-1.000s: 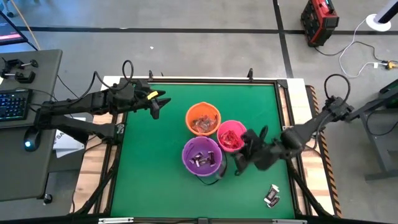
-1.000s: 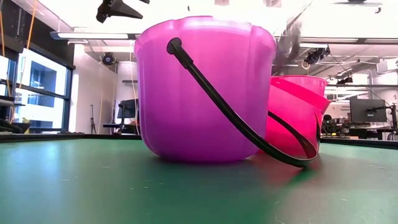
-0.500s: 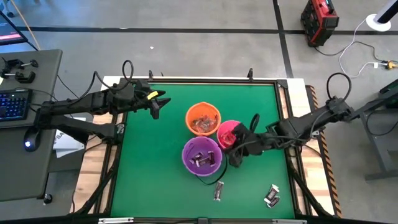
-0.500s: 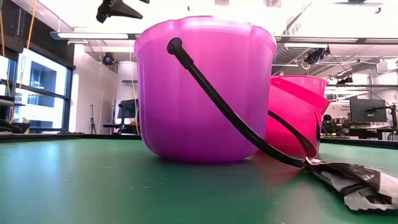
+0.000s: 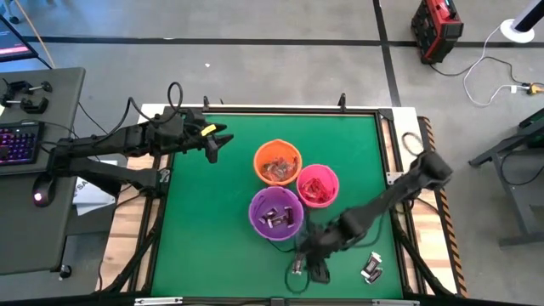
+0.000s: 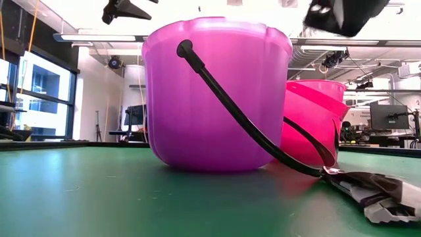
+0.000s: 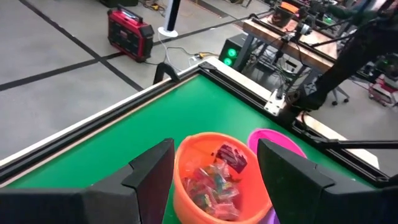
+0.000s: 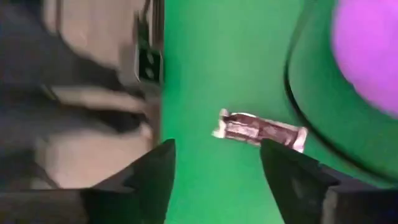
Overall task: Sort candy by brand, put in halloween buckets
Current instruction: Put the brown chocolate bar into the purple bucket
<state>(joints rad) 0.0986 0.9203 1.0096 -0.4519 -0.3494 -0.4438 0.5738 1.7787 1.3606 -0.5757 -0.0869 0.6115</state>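
Note:
My right gripper should grab the brown candy by its middle [image 5: 297,265] [image 8: 260,129]. Then it can sort the candy with its brand in the purple bucket.
Three halloween buckets stand mid-table: orange [image 5: 277,161], pink [image 5: 317,185] and purple [image 5: 275,212], each with candy inside. The purple one's black handle [image 6: 250,125] hangs down to the mat. A brown-and-silver candy [image 8: 261,130] lies flat on the green mat near the purple bucket's near side [image 5: 296,266]. My right gripper [image 5: 308,262] hovers open above it without touching, high over the mat in the low view [image 6: 342,13]. My left gripper [image 5: 212,140] waits open at the far left, facing the orange bucket [image 7: 217,180].
Another dark wrapped candy [image 5: 371,268] lies near the table's near right corner. The green mat has a black raised frame [image 5: 280,110] around it. A desk with a keyboard [image 5: 17,140] stands left of the table.
My right gripper has moved from beside the pink bucket toward the purple bucket, then toward the table's near edge and down over the mat. A brown-and-silver candy that was not on the mat a second ago now lies in front of the purple bucket.

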